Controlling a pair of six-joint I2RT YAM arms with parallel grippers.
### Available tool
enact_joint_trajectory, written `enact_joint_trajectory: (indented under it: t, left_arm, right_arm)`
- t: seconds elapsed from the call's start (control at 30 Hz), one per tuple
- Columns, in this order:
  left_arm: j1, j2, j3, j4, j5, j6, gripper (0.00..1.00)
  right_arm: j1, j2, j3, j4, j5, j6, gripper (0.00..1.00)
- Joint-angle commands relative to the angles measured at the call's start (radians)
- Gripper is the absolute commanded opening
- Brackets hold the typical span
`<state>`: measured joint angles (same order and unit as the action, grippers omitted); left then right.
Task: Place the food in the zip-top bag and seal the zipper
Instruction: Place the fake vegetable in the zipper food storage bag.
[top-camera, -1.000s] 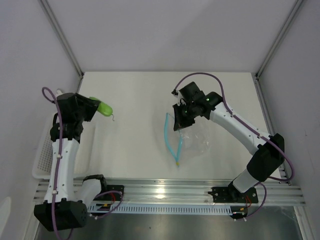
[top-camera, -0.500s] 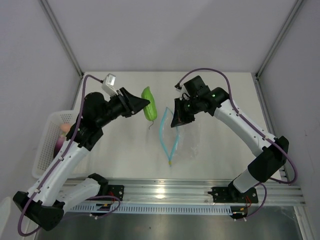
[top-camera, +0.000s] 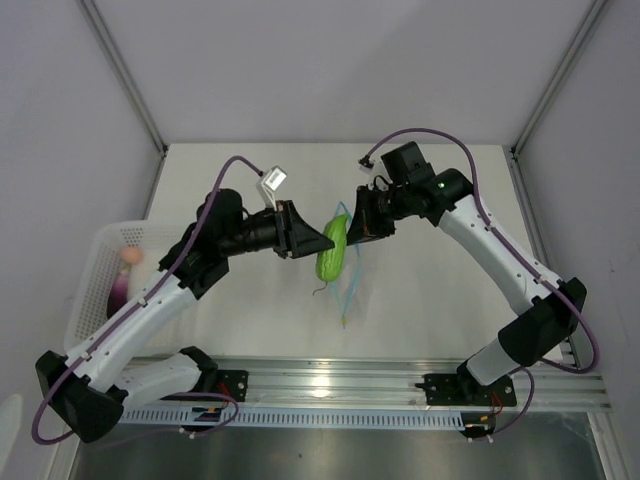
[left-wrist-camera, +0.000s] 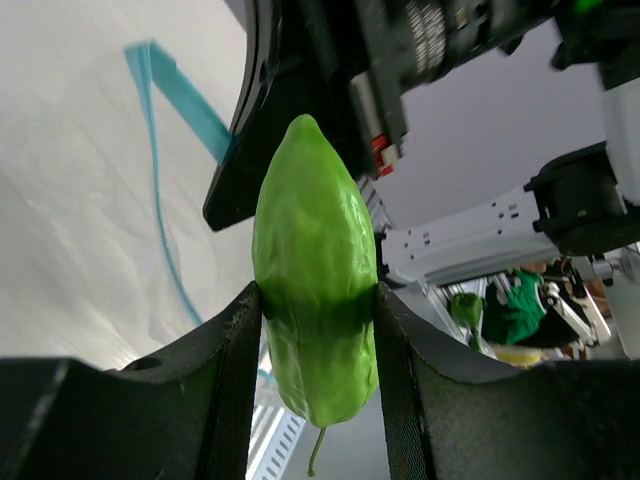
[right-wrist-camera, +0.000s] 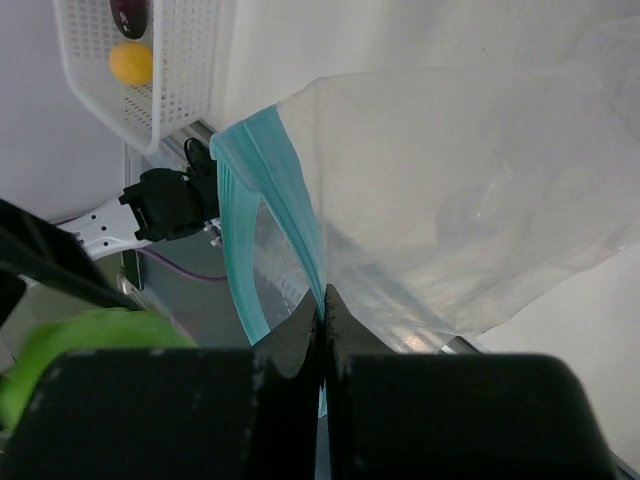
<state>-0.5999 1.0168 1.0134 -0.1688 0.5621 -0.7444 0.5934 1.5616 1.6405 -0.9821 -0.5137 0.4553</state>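
The left gripper needs to lower the green oblong food piece (top-camera: 331, 250) about 6 cm and move it about 3 cm outward, into the bag, before it opens: the piece hangs beside the bag's opening, so it would end up outside if the gripper opened now.
My left gripper (top-camera: 322, 246) is shut on the green oblong food piece (top-camera: 331, 250), which also shows in the left wrist view (left-wrist-camera: 315, 300), and holds it in the air right beside the zip-top bag (top-camera: 352, 283). My right gripper (top-camera: 357, 236) is shut on the bag's light blue zipper strip (right-wrist-camera: 297, 215) and holds the clear bag (right-wrist-camera: 480, 190) lifted, its mouth gaping open. A pink round piece (top-camera: 129, 257) and a purple piece (top-camera: 119, 287) lie in the basket. A yellow piece (right-wrist-camera: 131, 62) shows in the right wrist view.
A white perforated basket (top-camera: 88, 300) stands at the table's left edge. Grey walls with metal posts close in the back and sides. A metal rail (top-camera: 330, 385) runs along the near edge.
My left arm has swung right from the basket side with the green piece, now next to the bag. My right gripper has lifted the bag's edge higher.
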Motion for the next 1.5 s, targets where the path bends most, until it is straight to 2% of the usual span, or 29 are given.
enact_joint_trajectory:
  t: [0.0, 0.13, 0.3, 0.5, 0.67, 0.87, 1.1, 1.13, 1.17, 1.2, 1.3, 1.37, 1.4, 1.47]
  left_arm:
    - [-0.034, 0.038, 0.037, -0.069, 0.071, 0.028, 0.01]
    - [-0.041, 0.066, 0.068, -0.213, -0.008, -0.033, 0.01]
    - [-0.040, 0.103, 0.076, -0.285, -0.025, -0.133, 0.00]
    - [-0.040, 0.155, 0.160, -0.444, -0.131, -0.156, 0.01]
    - [-0.038, 0.178, 0.215, -0.463, -0.206, -0.156, 0.01]
    - [-0.041, 0.207, 0.258, -0.466, -0.263, -0.079, 0.01]
    - [-0.073, 0.241, 0.263, -0.425, -0.240, -0.018, 0.01]
    - [-0.080, 0.249, 0.264, -0.432, -0.246, -0.015, 0.03]
    - [-0.083, 0.252, 0.267, -0.449, -0.252, -0.018, 0.13]
    - [-0.083, 0.253, 0.258, -0.449, -0.255, -0.021, 0.42]
    - [-0.086, 0.221, 0.225, -0.410, -0.255, -0.032, 0.63]
    - [-0.086, 0.192, 0.212, -0.391, -0.263, -0.027, 0.72]
    - [-0.089, 0.184, 0.211, -0.391, -0.271, -0.021, 0.99]
    - [-0.089, 0.168, 0.223, -0.414, -0.301, -0.009, 0.99]
  right_arm:
    - [-0.001, -0.060, -0.007, 0.023, -0.026, -0.021, 0.00]
    - [-0.001, -0.078, -0.027, 0.054, -0.016, -0.014, 0.00]
    - [0.003, -0.100, -0.038, 0.080, 0.000, -0.007, 0.00]
    - [0.029, -0.106, -0.036, 0.088, 0.000, 0.003, 0.00]
    - [0.043, -0.098, -0.045, 0.100, -0.051, 0.022, 0.00]
    - [0.032, -0.081, -0.045, 0.105, -0.129, 0.043, 0.00]
    - [0.002, -0.071, -0.057, 0.135, -0.203, 0.072, 0.00]
    - [0.000, -0.069, -0.057, 0.138, -0.209, 0.075, 0.00]
    - [-0.004, -0.069, -0.057, 0.143, -0.216, 0.083, 0.00]
    - [-0.006, -0.069, -0.056, 0.149, -0.223, 0.085, 0.00]
    - [-0.010, -0.071, -0.056, 0.142, -0.220, 0.082, 0.00]
    - [-0.015, -0.074, -0.064, 0.138, -0.218, 0.080, 0.00]
    - [-0.020, -0.077, -0.068, 0.137, -0.217, 0.077, 0.00]
    - [-0.021, -0.080, -0.080, 0.132, -0.209, 0.072, 0.00]
